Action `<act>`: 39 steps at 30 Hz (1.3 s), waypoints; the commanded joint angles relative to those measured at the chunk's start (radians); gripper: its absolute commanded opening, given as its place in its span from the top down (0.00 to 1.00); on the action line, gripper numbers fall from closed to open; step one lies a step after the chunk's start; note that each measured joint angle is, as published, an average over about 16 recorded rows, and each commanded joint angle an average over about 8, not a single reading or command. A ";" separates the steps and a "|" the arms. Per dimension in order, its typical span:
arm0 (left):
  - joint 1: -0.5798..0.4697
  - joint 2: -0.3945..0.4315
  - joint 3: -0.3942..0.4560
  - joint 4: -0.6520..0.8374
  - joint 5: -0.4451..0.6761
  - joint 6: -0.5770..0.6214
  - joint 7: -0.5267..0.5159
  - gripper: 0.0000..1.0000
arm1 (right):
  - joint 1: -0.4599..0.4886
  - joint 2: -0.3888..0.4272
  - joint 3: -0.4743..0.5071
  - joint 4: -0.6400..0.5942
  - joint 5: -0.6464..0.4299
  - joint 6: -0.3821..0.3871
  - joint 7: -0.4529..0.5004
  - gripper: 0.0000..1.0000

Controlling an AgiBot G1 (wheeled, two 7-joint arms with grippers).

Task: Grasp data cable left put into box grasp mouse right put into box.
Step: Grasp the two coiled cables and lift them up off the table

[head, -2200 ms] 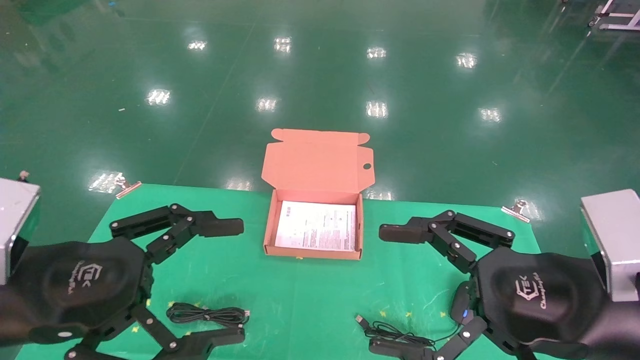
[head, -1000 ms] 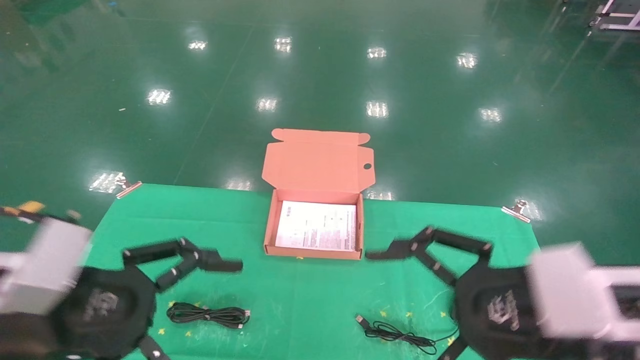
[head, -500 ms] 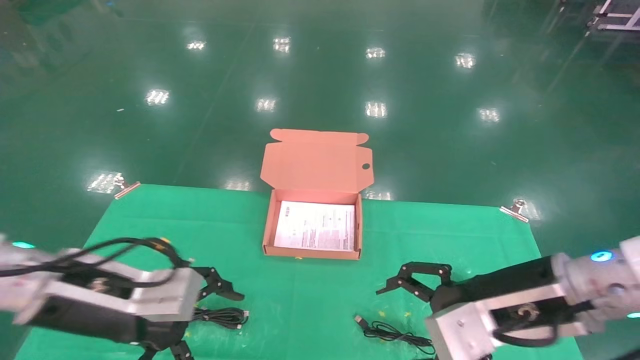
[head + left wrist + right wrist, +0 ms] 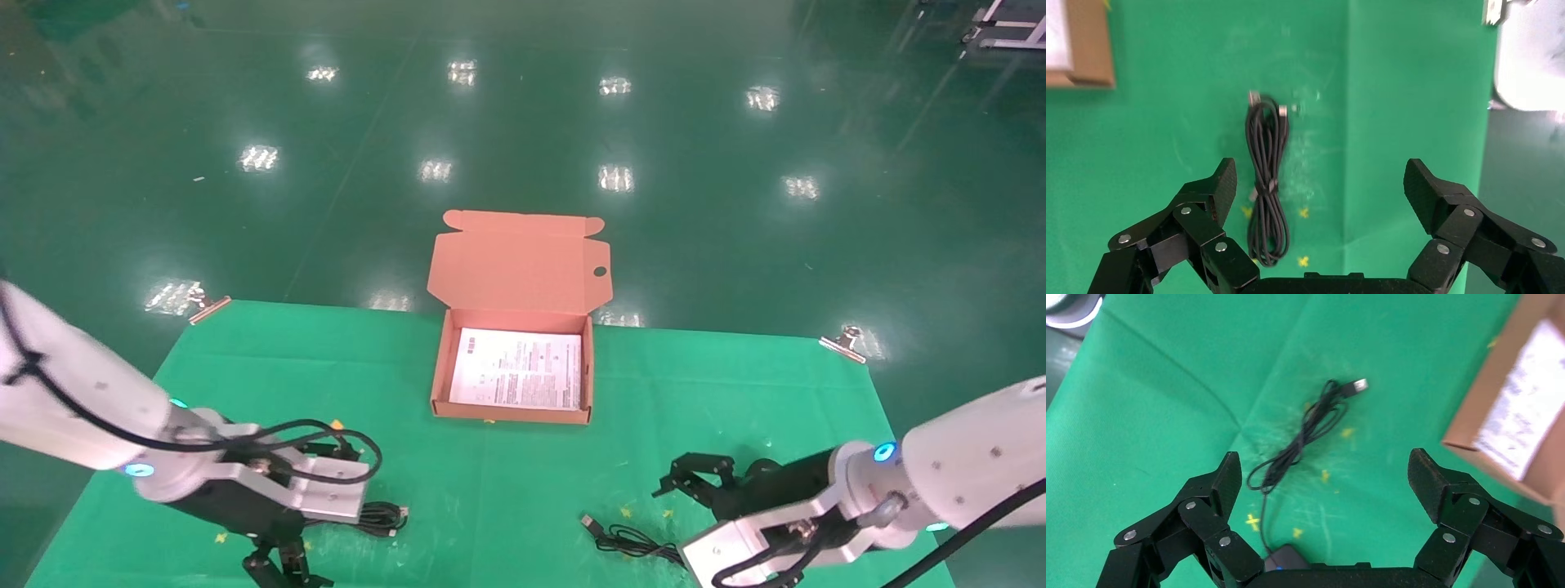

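Note:
My left gripper is about to grab the data cable by its tied middle (image 4: 1266,186) next, where the strap gathers the long, slack loops together.
The salmon-orange box (image 4: 511,415) stands open at the middle back of the green cloth, lid up, with a white printed sheet inside. The black data cable (image 4: 1266,184) lies bundled on the cloth at the front left, and one end shows in the head view (image 4: 384,518). My left gripper (image 4: 1321,177) is open just above it (image 4: 319,514), the bundle close to one finger. The black mouse (image 4: 1288,557) is mostly hidden under my right gripper's base. Its cord (image 4: 645,543) trails left, ending in a USB plug. My right gripper (image 4: 1324,471) is open above it (image 4: 719,498).
The green cloth (image 4: 523,482) covers the table, held by metal clips at the back corners (image 4: 208,306) (image 4: 846,341). A shiny green floor lies beyond the back edge. The box's corner shows in the left wrist view (image 4: 1083,43) and its side in the right wrist view (image 4: 1486,416).
Both arms have swung from high and close to the head camera down to just above the cloth, the left over the cable, the right over the mouse. Both grippers stayed open.

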 commanded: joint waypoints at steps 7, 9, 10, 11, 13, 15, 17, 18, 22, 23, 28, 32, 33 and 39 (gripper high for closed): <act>0.024 0.085 0.025 0.181 0.070 -0.087 -0.015 0.00 | -0.059 -0.036 -0.035 -0.039 -0.107 0.079 0.044 0.00; 0.026 0.105 0.023 0.241 0.069 -0.108 -0.008 0.00 | -0.068 -0.048 -0.038 -0.063 -0.120 0.097 0.055 0.00; 0.026 0.115 0.022 0.271 0.069 -0.118 -0.002 0.00 | -0.071 -0.055 -0.038 -0.078 -0.124 0.105 0.059 0.00; 0.026 0.125 0.020 0.302 0.067 -0.128 0.003 0.00 | -0.073 -0.063 -0.039 -0.094 -0.128 0.113 0.061 0.00; 0.026 0.143 0.015 0.361 0.061 -0.144 0.016 0.00 | -0.075 -0.080 -0.039 -0.129 -0.131 0.128 0.063 0.00; 0.025 0.161 0.011 0.419 0.054 -0.161 0.035 0.00 | -0.075 -0.097 -0.039 -0.165 -0.131 0.141 0.062 0.00; 0.023 0.179 0.009 0.473 0.051 -0.176 0.056 0.00 | -0.073 -0.116 -0.039 -0.203 -0.130 0.151 0.057 0.00; 0.022 0.188 0.008 0.499 0.050 -0.183 0.067 0.00 | -0.072 -0.125 -0.040 -0.222 -0.129 0.154 0.054 0.00; 0.013 0.221 0.008 0.594 0.049 -0.208 0.111 0.00 | -0.063 -0.161 -0.042 -0.298 -0.127 0.168 0.038 0.00; 0.011 0.228 0.007 0.615 0.048 -0.213 0.122 0.00 | -0.062 -0.169 -0.043 -0.315 -0.127 0.171 0.033 0.00; -0.003 0.258 0.004 0.707 0.044 -0.234 0.170 0.00 | -0.060 -0.202 -0.050 -0.391 -0.137 0.193 0.005 0.00; -0.013 0.276 0.003 0.765 0.044 -0.252 0.200 0.00 | -0.066 -0.219 -0.055 -0.438 -0.148 0.216 -0.007 0.00; -0.015 0.280 0.003 0.778 0.044 -0.257 0.207 0.00 | -0.068 -0.223 -0.055 -0.448 -0.150 0.223 -0.007 0.00; -0.022 0.293 0.001 0.836 0.046 -0.291 0.236 0.63 | -0.074 -0.238 -0.053 -0.491 -0.155 0.253 -0.003 0.56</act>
